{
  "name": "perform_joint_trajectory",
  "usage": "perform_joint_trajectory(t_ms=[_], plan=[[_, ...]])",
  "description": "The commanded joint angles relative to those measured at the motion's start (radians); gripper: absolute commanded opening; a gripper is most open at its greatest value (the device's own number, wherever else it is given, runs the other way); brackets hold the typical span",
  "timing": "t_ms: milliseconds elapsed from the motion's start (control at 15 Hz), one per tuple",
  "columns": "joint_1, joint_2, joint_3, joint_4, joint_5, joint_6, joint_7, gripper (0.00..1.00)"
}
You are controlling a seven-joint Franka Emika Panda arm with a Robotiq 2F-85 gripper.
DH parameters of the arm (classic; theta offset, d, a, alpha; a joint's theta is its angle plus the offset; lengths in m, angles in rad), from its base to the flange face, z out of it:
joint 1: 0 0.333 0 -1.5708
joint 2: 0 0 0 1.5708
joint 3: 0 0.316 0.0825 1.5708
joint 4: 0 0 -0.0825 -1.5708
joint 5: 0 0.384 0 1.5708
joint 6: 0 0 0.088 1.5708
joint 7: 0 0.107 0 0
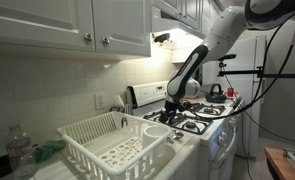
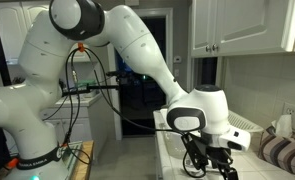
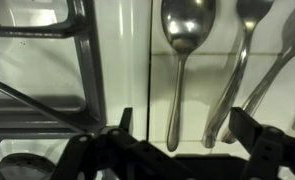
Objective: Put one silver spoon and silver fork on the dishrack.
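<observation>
The gripper picks up the silver spoon [image 3: 186, 28] by its handle's end next, across its sides, and the spoon's bowl stays free to enter the dishrack first.
In the wrist view four silver utensils lie side by side on a white surface. The nearest is a silver spoon [image 3: 186, 28], bowl up, with its handle running down between my fingers. A second spoon [image 3: 249, 12] and two more handles [image 3: 287, 55] lie to its right. I cannot make out which one, if any, is a fork. My gripper [image 3: 185, 125] is open, its fingers wide apart on either side of the first spoon's handle end and gripping nothing. The white dishrack [image 1: 87, 128] stands on the counter beside the stove, away from my gripper [image 1: 172, 112], which hangs low over the stove's edge.
Black burner grates [image 3: 47, 70] fill the left of the wrist view. The stove [image 1: 202, 118] carries a kettle [image 1: 215, 91] at the back. A plastic bottle [image 1: 20, 152] stands by the dishrack, cabinets [image 1: 67, 25] hang overhead, and a striped tissue box [image 2: 283, 150] lies beyond my gripper [image 2: 212, 160].
</observation>
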Motion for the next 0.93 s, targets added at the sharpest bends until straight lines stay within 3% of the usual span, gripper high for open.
perform_joint_trajectory(t_ms=[0,467,600,667,733,867], plan=[[-0.004,0.060,0.007,0.072,-0.035,0.053,0.020,1.00],[0.001,0.115,0.005,0.134,-0.051,0.140,0.042,1.00],[0.000,0.125,0.006,0.141,-0.052,0.149,0.045,0.94],[-0.002,0.129,0.008,0.144,-0.050,0.147,0.047,0.87],[-0.003,0.133,0.010,0.143,-0.049,0.149,0.047,0.70],[-0.002,0.139,0.010,0.143,-0.050,0.151,0.051,0.54]])
